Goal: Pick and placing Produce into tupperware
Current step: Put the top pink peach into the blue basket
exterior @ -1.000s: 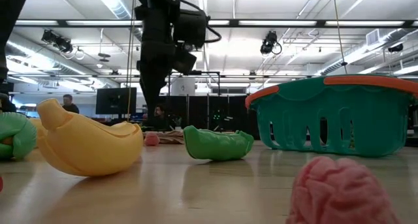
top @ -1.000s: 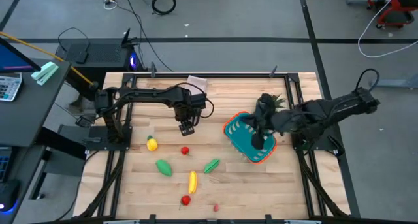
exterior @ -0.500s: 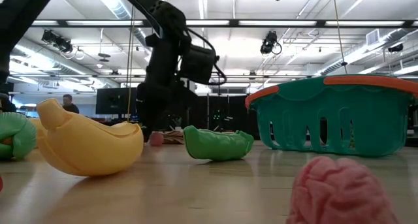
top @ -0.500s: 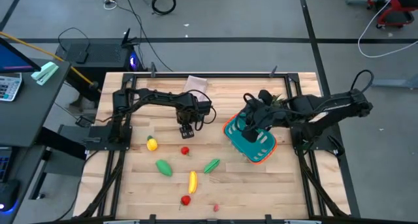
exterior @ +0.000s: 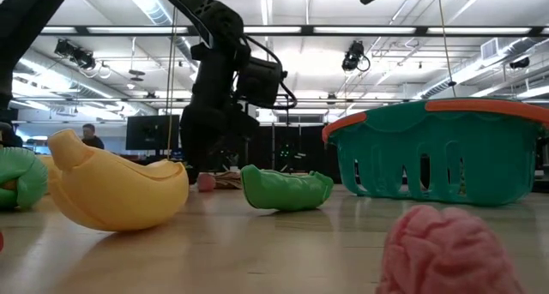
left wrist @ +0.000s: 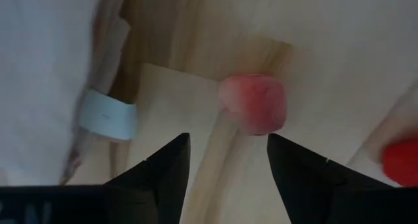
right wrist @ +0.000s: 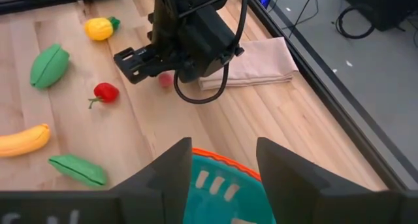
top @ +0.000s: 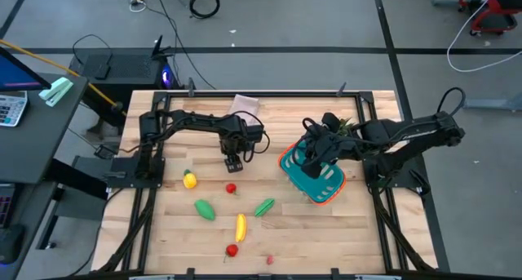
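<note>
The small pink ball goes in the teal tupperware (top: 314, 175), so my left gripper will grab its rounded sides next.
My left gripper (top: 234, 161) points down just above the table, open. A small pink ball (left wrist: 253, 104) lies on the wood just past its fingertips (left wrist: 171, 164), untouched. My right gripper (top: 313, 151) hangs open above the far left corner of the teal basket (top: 314, 175), slanting down over its orange rim (right wrist: 221, 162). The rest of the produce lies on the table: a lemon (top: 189, 180), a red tomato (top: 231, 188), a green fruit (top: 204, 209), a green pod (top: 264, 206), a banana (top: 241, 227) and another red piece (top: 232, 250).
A folded beige cloth (top: 245, 105) lies at the far edge, just behind my left gripper. Spiky green leaves (top: 349, 126) show behind the basket. A small pink piece (top: 270, 260) lies near the front edge. Metal rails frame the table's sides.
My left gripper has come down toward the table and now stands low over the small pink ball. My right gripper has tipped up out of the basket and drawn back toward the basket's far left corner.
</note>
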{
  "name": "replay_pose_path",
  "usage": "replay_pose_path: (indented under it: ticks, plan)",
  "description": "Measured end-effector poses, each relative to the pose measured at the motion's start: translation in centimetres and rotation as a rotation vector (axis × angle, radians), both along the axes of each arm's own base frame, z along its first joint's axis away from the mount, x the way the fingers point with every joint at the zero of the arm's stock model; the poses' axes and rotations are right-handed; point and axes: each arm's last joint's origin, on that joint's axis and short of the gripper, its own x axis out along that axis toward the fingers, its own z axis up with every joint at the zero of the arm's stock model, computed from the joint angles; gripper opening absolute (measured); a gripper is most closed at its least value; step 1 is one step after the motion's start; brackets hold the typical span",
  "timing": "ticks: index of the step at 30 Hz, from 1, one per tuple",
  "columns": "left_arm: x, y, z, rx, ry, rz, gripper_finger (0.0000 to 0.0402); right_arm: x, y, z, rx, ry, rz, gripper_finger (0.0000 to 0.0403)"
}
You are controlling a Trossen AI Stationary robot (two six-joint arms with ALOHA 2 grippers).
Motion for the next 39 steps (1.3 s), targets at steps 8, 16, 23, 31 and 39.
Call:
replay_pose_path:
  ticks: [8,16,23,31,39]
  plan:
    - [0.9,-1.3,0.0,0.000,-0.070,-0.015,0.0207,0.0,-0.2,0.0,-0.014,0.008,0.008,0.0179]
    - [1.4,-1.4,-0.1,0.009,-0.114,-0.001,0.0214,0.1,-0.6,0.0,-0.018,0.012,-0.005,0.0181]
    - [1.6,-1.3,0.0,0.016,-0.137,0.018,0.0209,0.1,-0.7,0.0,-0.021,0.014,-0.004,0.0181]
    - [1.6,-1.3,0.0,0.016,-0.137,0.018,0.0200,0.1,-0.7,0.0,-0.024,0.016,-0.001,0.0181]
    - [1.6,-1.3,0.0,0.014,-0.133,0.022,0.0117,0.1,-0.7,0.0,-0.025,0.017,0.000,0.0181]
